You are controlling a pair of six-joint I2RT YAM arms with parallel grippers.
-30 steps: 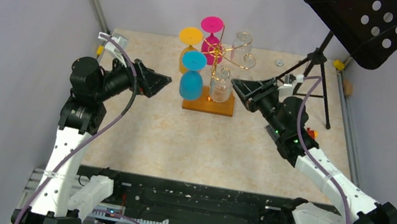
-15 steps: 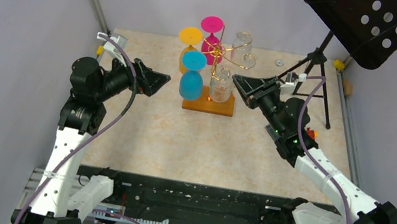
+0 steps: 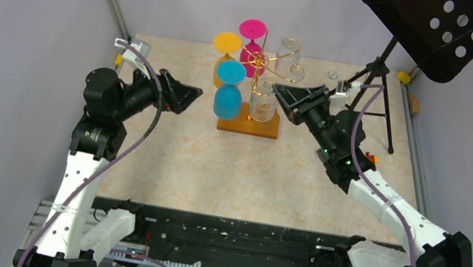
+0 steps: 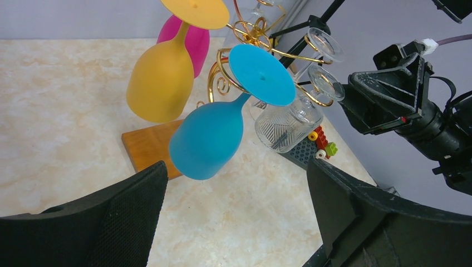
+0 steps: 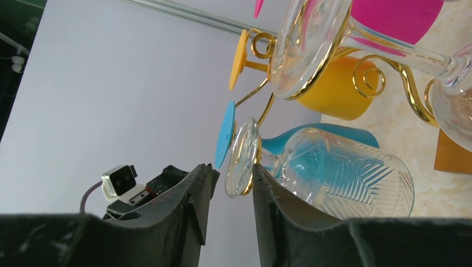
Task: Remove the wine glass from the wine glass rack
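Note:
The near clear glass's foot [image 3: 269, 88] [image 5: 237, 177] has its rim edge-on between my right gripper's fingers, and closing would pinch the foot, so it is time to close now.
The wine glass rack [image 3: 275, 67] is thin gold wire on an orange-brown wooden base [image 3: 247, 127]. Blue [image 3: 228, 96], yellow [image 3: 223, 55], pink [image 3: 253, 40] and three clear glasses hang from it upside down. The near clear ribbed wine glass [image 3: 262, 105] hangs on the right side. My right gripper [image 3: 278, 92] is narrowly open, and in the right wrist view the glass's round foot [image 5: 242, 158] sits edge-on at its fingertips [image 5: 200, 183]. My left gripper [image 3: 195, 95] is wide open and empty, left of the blue glass [image 4: 206, 139].
A black tripod music stand [image 3: 381, 85] stands at the back right, its perforated desk [image 3: 434, 21] overhead. Small toy bricks [image 4: 320, 146] lie on the table right of the rack. Grey walls close in on both sides. A washer [image 3: 333, 74] lies near the back edge.
My right gripper has risen and moved left toward the rack, up to the near clear glass's foot. The left arm and the glasses have not moved.

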